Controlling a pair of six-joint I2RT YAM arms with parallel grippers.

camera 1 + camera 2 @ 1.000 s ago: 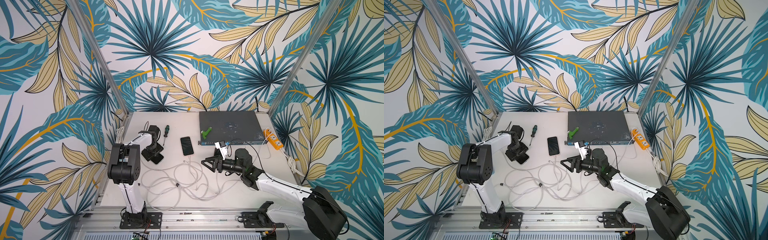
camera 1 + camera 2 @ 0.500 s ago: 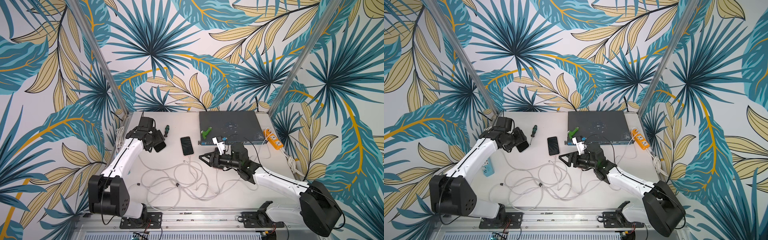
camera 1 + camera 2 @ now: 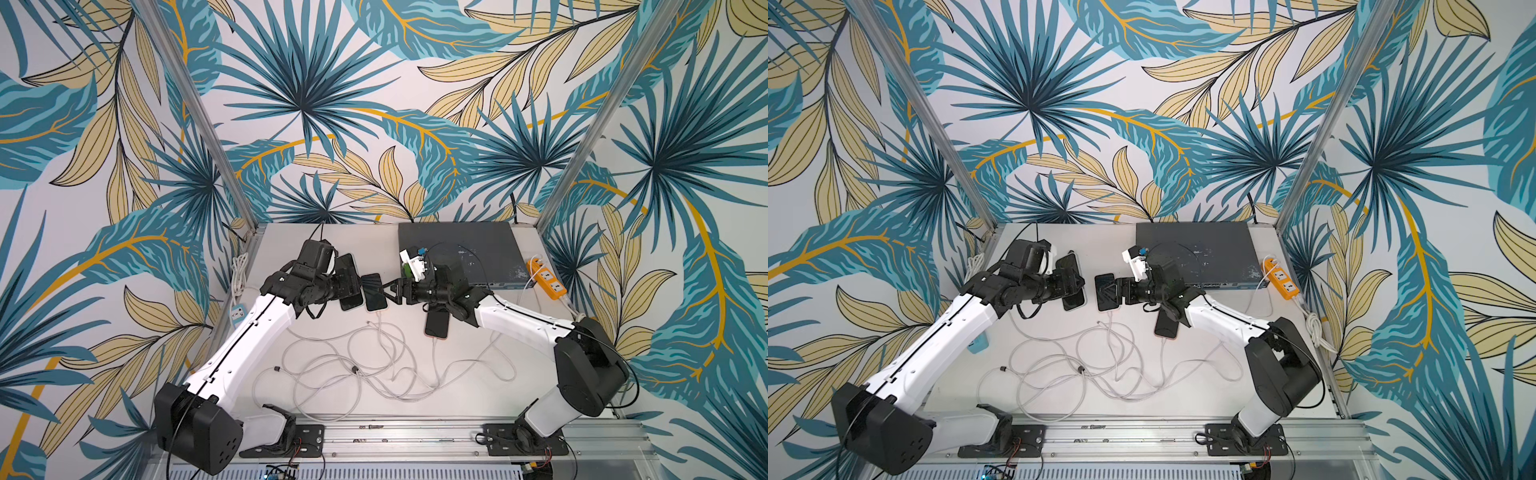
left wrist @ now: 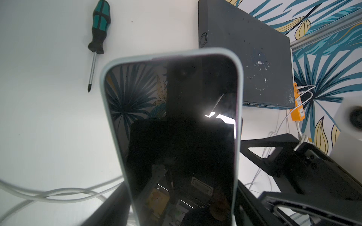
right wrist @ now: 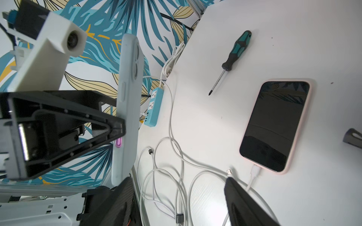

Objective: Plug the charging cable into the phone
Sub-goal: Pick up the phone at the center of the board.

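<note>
The phone's side edge near its lower end needs to be reached and grabbed by my right gripper. My left gripper will then be free to let go and regrip for plugging.
My left gripper (image 3: 351, 286) (image 3: 1073, 286) (image 4: 180, 195) is shut on a phone (image 3: 347, 264) (image 3: 1069, 264) (image 4: 176, 117) in a pale blue case. It holds the phone on edge above the table, dark screen toward its wrist camera. In the right wrist view the phone (image 5: 127, 78) stands upright, its lower end close beside one finger of my right gripper (image 5: 177, 180). That gripper (image 3: 385, 291) (image 3: 1106, 291) is open and holds nothing. White charging cables (image 3: 374, 353) lie tangled on the table below it, and a loose connector (image 5: 228, 172) lies by its other fingertip.
A pink-cased phone (image 5: 278, 125) (image 3: 374, 293) lies flat with a white cable plugged in. Another cased phone (image 3: 437, 326) lies under my right arm. A screwdriver (image 5: 235, 52), a grey box (image 3: 457, 249), an orange power strip (image 3: 546, 278) and a blue power strip (image 5: 153, 106) stand around.
My left arm has lifted the pale blue phone from the left and carried it toward the centre. My right gripper has moved back and left to face it.
</note>
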